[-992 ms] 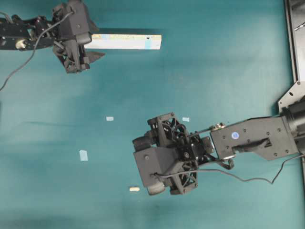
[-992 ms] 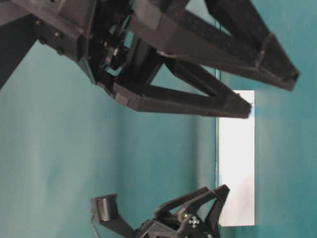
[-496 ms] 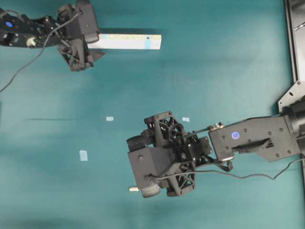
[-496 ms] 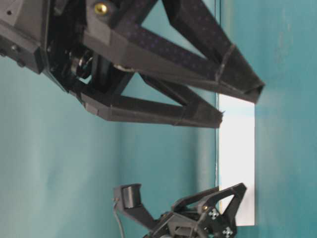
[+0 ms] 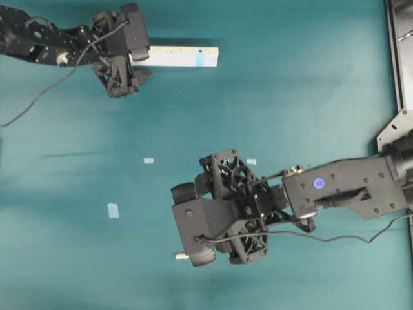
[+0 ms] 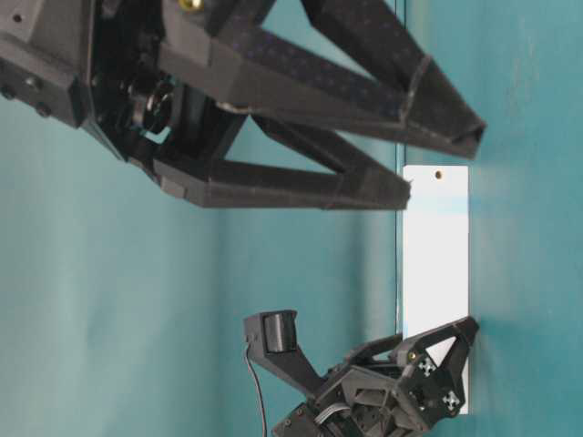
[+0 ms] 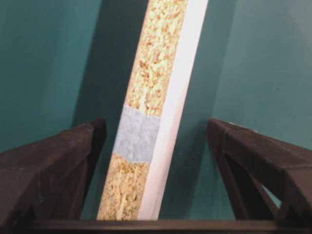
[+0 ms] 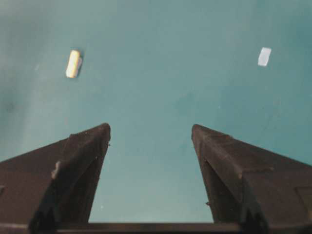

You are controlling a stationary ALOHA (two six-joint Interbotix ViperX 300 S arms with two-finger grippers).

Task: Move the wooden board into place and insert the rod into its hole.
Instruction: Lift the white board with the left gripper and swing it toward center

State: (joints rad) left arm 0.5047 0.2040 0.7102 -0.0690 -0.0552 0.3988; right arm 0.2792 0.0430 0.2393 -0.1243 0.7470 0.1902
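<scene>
My left gripper's fingers stand beside the board at its grey tape band in the left wrist view, so closing now would catch the board. It closes now.
The wooden board lies along the top of the teal table, and in the table-level view the board shows a small hole near one end. My left gripper is open and straddles the board's left end. In the left wrist view the board runs between the fingers with a gap on each side. The rod, a tiny cream peg, lies at the lower middle, half hidden by my right wrist. My right gripper is open and empty, with the rod ahead to its left.
Small light-blue tape squares lie flat on the table, and one tape square shows ahead right of the right gripper. A black frame runs down the right edge.
The left gripper has slid right so that its fingers now lie on either side of the board's end. The right gripper has risen a little, and its wrist now covers part of the rod.
</scene>
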